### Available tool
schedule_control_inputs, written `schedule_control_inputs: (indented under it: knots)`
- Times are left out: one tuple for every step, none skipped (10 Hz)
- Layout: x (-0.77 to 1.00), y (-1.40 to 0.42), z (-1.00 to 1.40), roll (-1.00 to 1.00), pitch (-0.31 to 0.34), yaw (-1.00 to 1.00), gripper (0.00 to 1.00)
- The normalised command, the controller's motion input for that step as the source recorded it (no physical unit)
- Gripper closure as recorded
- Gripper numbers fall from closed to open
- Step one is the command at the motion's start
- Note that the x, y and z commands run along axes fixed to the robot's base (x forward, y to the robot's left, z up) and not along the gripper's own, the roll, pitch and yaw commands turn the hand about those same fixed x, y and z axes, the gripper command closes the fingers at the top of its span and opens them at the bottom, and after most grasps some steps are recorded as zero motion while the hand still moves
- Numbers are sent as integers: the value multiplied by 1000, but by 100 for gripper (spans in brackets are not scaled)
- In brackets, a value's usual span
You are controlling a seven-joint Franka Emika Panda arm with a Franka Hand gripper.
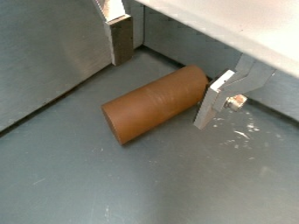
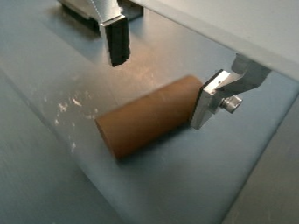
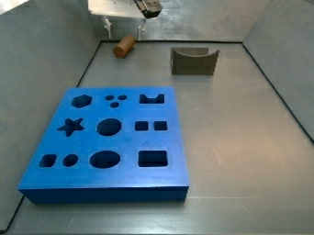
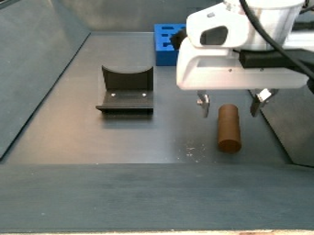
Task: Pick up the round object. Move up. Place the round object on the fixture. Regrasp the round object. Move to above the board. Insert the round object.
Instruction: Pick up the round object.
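Note:
The round object has to go on the fixture (image 3: pixel 194 61), so the robot's gripper will next grab it by its curved side (image 3: pixel 124 47).
The round object (image 1: pixel 156 106) is a brown cylinder peg lying on its side on the grey floor, also seen in the other wrist view (image 2: pixel 145 123) and in both side views (image 3: pixel 125 46) (image 4: pixel 229 127). My gripper (image 1: pixel 167 74) (image 2: pixel 162 74) is open and holds nothing; it hangs low over one end of the peg (image 4: pixel 232 104). One finger (image 1: pixel 215 102) stands close beside that end, the other finger (image 1: pixel 121 40) is well apart from it. The dark fixture (image 3: pixel 194 61) (image 4: pixel 125 92) stands empty to one side. The blue board (image 3: pixel 110 138) (image 4: pixel 167 41) lies further off.
Grey walls (image 3: pixel 73 64) enclose the floor, and the peg lies close to a corner of them. A wall panel (image 1: pixel 47 61) rises right behind the far finger. Scratch marks (image 2: pixel 70 105) show on the floor by the peg.

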Motion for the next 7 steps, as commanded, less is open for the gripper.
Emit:
schedule_control_inputs:
  knots:
    - [-106,106,-326,-94,-54,0,0]
    - [0,-11,-103,3,0,0,0]
    - [-37,-103,-394,0,-286,-280,0]
    - [-134,-54,-83,0,-157,-123,0]
    - [0,0,-26,0,0,0,0]
    - [0,0,-540,9,-151,0,0]
    - [0,0,0,-26,0,0,0]
